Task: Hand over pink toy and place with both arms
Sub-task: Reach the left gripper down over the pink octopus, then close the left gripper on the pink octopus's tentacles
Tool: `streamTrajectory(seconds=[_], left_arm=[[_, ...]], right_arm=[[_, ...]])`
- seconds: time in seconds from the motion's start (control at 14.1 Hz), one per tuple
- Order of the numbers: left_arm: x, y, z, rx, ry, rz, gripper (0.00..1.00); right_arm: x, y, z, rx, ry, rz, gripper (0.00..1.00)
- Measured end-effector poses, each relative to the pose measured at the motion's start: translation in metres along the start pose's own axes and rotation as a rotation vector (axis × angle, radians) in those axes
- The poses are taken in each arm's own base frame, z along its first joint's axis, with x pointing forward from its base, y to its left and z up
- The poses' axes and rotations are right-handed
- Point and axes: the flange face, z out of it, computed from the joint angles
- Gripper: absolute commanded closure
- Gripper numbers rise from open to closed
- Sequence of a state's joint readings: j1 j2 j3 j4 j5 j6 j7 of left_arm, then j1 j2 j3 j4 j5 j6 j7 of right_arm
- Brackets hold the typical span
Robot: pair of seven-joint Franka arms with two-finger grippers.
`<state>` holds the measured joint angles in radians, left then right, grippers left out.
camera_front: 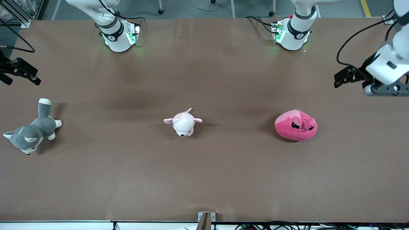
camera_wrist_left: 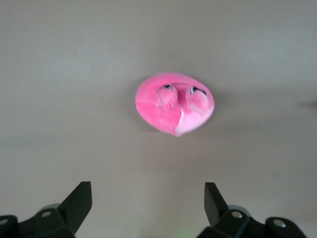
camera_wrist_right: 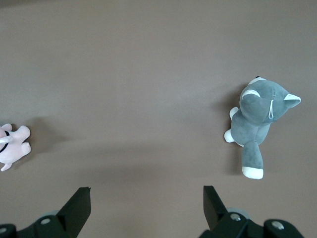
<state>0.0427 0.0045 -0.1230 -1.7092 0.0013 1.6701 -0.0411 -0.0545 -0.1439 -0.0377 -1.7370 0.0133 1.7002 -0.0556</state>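
Note:
My left gripper grabs the toy by an ear [camera_front: 308, 122] next, so that the pink toy's other ear [camera_front: 297, 120] stays free for my right gripper.
The pink toy [camera_front: 295, 126], a hot-pink rounded plush with a frowning face, lies on the brown table toward the left arm's end. It also shows in the left wrist view [camera_wrist_left: 174, 103]. My left gripper [camera_front: 338, 80] is open and empty, up in the air over the table's left-arm end, apart from the toy; its jaws stand wide in the left wrist view [camera_wrist_left: 147, 198]. My right gripper [camera_front: 35, 78] is open and empty, up over the right arm's end of the table; the right wrist view shows its jaws wide [camera_wrist_right: 146, 198].
A grey-and-white husky plush [camera_front: 32, 132] lies at the right arm's end, also in the right wrist view [camera_wrist_right: 257, 119]. A small pale pink-and-white animal plush [camera_front: 182, 123] lies mid-table, partly in the right wrist view [camera_wrist_right: 12, 146]. Both arm bases stand along the table's edge farthest from the camera.

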Motion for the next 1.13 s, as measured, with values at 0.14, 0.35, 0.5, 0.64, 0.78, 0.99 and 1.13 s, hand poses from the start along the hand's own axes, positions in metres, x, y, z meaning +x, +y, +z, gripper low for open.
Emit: streamTrajectory(seconds=[0.14, 0.35, 0.5, 0.64, 0.78, 0.99, 1.13], left_arm=[[0.012, -0.009, 0.041, -0.004, 0.028, -0.015, 0.0], [0.025, -0.011, 0.096, -0.011, 0.038, -0.022, 0.0], [0.031, -0.009, 0.125, -0.022, 0.035, -0.032, 0.0], [0.037, -0.007, 0.15, -0.037, 0.021, -0.04, 0.01], [0.04, -0.005, 0.171, -0.05, 0.004, -0.045, 0.05], [0.044, -0.002, 0.197, -0.099, -0.018, -0.071, 0.11], [0.047, -0.001, 0.207, -0.109, -0.021, -0.079, 0.15]], right_arm=[[0.0, 0.0, 0.0, 0.0, 0.0, 0.0, 0.0], [0.0, 0.0, 0.0, 0.0, 0.001, 0.0, 0.0], [0.0, 0.0, 0.0, 0.0, 0.002, 0.001, 0.0], [0.0, 0.0, 0.0, 0.0, 0.002, 0.001, 0.0], [0.0, 0.0, 0.0, 0.0, 0.003, 0.001, 0.0], [0.0, 0.0, 0.0, 0.0, 0.003, 0.001, 0.0], [0.0, 0.0, 0.0, 0.0, 0.004, 0.001, 0.0]])
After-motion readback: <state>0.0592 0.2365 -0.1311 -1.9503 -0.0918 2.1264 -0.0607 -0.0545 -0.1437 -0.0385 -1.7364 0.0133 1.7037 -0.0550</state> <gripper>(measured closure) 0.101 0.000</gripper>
